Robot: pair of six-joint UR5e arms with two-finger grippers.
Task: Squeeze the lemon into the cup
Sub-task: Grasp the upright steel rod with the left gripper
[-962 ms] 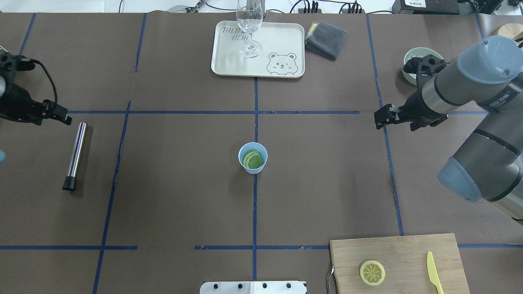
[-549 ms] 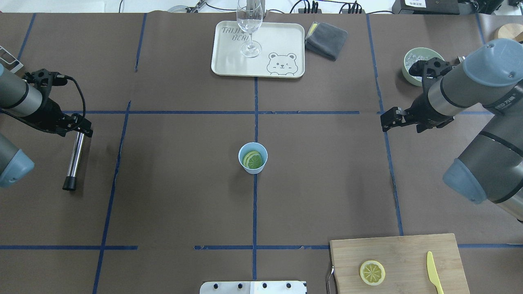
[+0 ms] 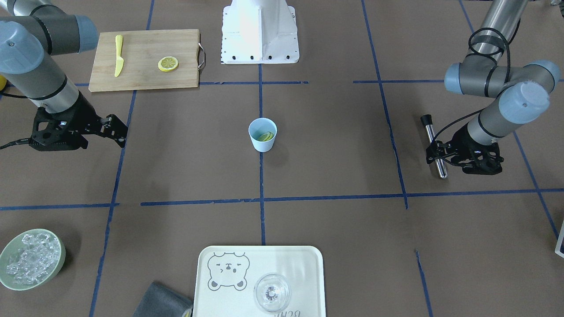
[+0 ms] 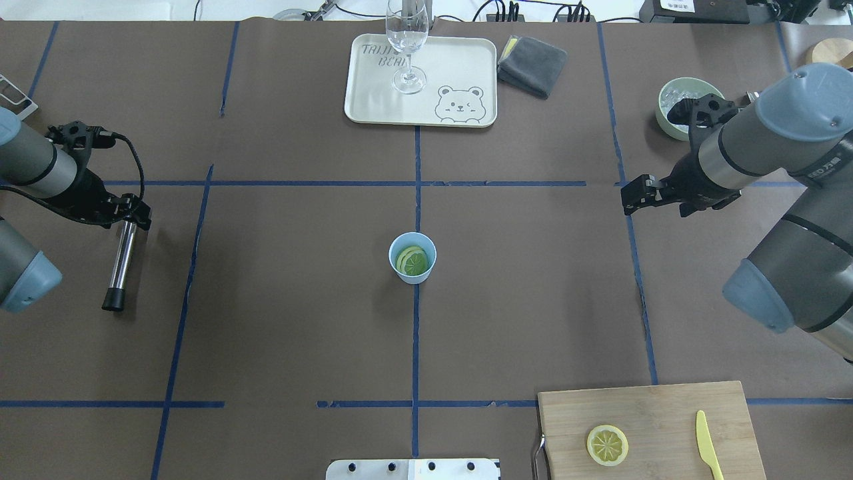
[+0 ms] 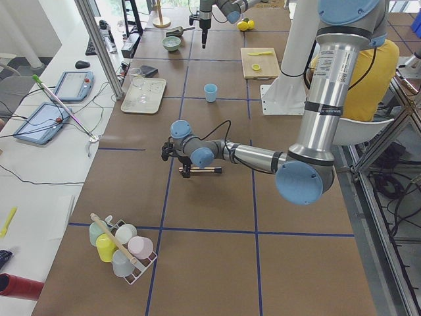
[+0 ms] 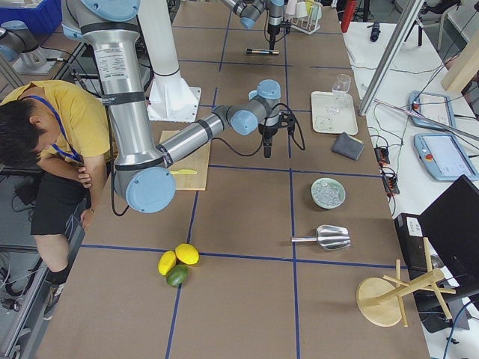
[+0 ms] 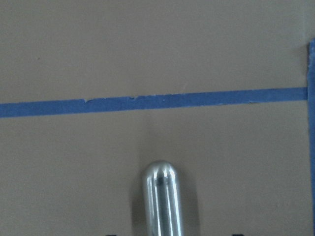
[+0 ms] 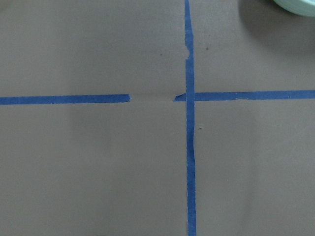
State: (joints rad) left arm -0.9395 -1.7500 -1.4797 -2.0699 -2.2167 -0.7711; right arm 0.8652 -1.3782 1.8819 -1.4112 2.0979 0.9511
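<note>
The robot's left gripper needs to grab the steel rod by its body near the rod's rounded end, so that the rod's black head stays free to press the lemon.
The light blue cup stands at the table's middle with a lime slice lying inside it; it also shows in the front view. A lemon slice lies on the wooden cutting board. My left gripper is open, low over the far end of a steel rod, jaws either side of it; the left wrist view shows the rod's rounded tip. My right gripper is open and empty, hovering far right of the cup.
A yellow knife lies on the board. A cream tray with a clear glass stands at the back, a grey cloth beside it. A green bowl of ice sits behind my right wrist.
My left gripper has swung in from the left edge and come down over the rod's far end. My right arm shifted slightly right, then held still.
</note>
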